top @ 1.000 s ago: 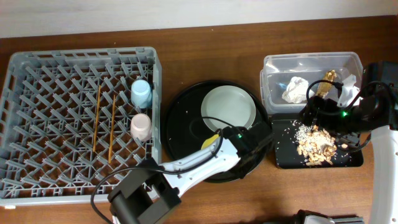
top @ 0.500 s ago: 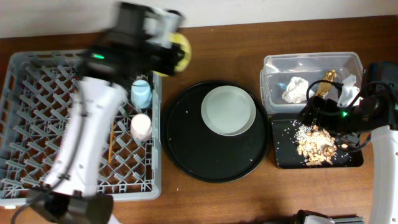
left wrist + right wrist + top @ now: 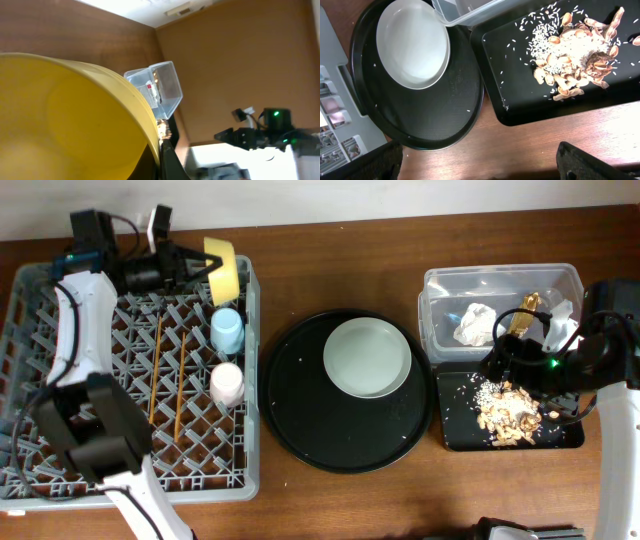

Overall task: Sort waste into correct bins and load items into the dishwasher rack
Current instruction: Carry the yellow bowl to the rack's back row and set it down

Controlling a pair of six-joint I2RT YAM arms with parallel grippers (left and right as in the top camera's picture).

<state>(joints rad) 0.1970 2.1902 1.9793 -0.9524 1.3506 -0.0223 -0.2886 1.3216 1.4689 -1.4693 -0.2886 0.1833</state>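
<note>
The yellow bowl still hangs across the rack's far edge, so it's too early to let go. My left gripper should keep hold of the bowl and first move it about 7 cm down and about 7 cm to the left, until its lower edge sits among the pegs.
My left gripper is shut on the rim of the yellow bowl, which it holds on edge above the far right corner of the grey dishwasher rack. In the left wrist view the bowl fills the lower left of the frame, its rim pinched at my gripper. Two chopsticks, a blue cup and a pink cup sit in the rack. The pale plate lies on the round black tray. My right gripper hangs open over the shallow black tray, which holds food scraps. Its jaws are empty.
The clear tub behind the black tray holds a crumpled tissue and gold wrappers. In the right wrist view I see the plate, the scraps and bare wood in front of both trays.
My left arm has swung from the round tray's front up to the rack's far right corner, carrying the yellow bowl. The right arm has stayed still.
</note>
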